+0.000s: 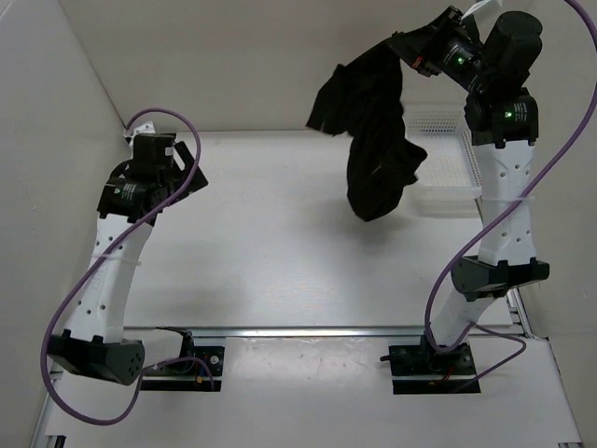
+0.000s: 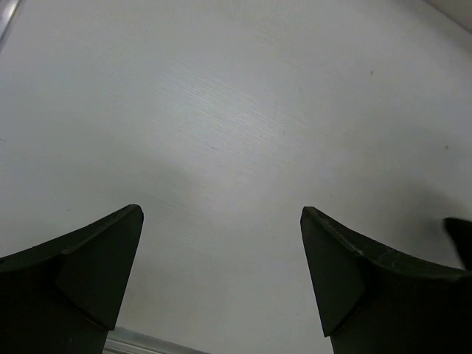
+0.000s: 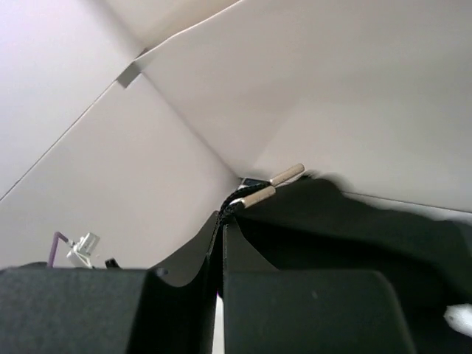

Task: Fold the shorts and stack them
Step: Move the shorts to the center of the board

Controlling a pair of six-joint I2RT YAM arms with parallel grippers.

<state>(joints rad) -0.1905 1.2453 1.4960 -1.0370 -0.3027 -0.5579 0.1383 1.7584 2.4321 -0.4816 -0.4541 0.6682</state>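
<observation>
The black shorts (image 1: 373,140) need to be spread for folding, so once they are dropped on the table, my left gripper should next grip a loose corner lying there, away from the drawstring.
The black shorts (image 1: 373,140) hang bunched in the air at the back right of the table, held high by my right gripper (image 1: 403,45), which is shut on their top edge. In the right wrist view the right gripper (image 3: 223,221) is closed on black cloth (image 3: 354,236), with a black drawstring and its two pale tips (image 3: 273,186) sticking out past the fingers. My left gripper (image 1: 187,166) is open and empty at the back left, high above the bare table; the left wrist view shows its two fingers (image 2: 96,265) wide apart over the white surface.
A white mesh basket (image 1: 446,168) stands at the back right, partly behind the hanging shorts. White walls enclose the table on the left and back. A metal rail (image 1: 308,331) runs along the near edge by the arm bases.
</observation>
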